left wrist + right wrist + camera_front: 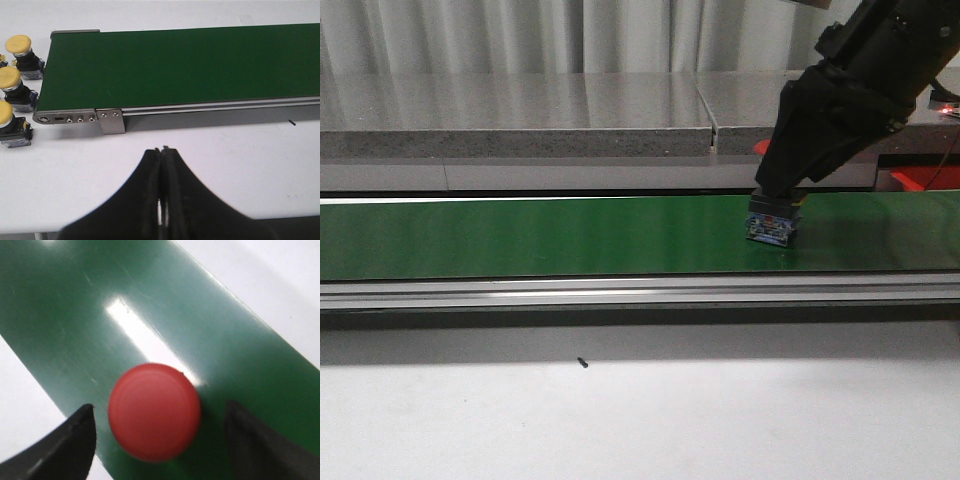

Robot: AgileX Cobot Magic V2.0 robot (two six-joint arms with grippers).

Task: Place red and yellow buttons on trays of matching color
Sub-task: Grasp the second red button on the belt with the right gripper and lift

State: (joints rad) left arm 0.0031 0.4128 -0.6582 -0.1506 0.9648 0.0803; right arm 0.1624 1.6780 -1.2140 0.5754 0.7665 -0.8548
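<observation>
The fingers of my right gripper are around the red cap (155,412), low over the green belt, so it is now time to close on the cap.
A red button (155,411) stands on the green conveyor belt (235,355), its round cap facing the right wrist camera. My right gripper (159,407) is open, one finger on each side of the cap with a gap to both. In the front view the right arm reaches down onto the belt (520,235), and the button's blue-and-black body (772,224) shows just beneath it. Three yellow buttons (18,45) (9,77) (4,114) stand on the white table past the belt's end. My left gripper (161,149) is shut and empty above the table. The yellow tray is out of view.
Red pieces (918,180) (761,147) show behind the right arm, possibly a red tray. A grey ledge (520,125) runs behind the belt. The belt's metal side rail and bracket (111,120) face the left gripper. A small dark speck (582,363) lies on the white table.
</observation>
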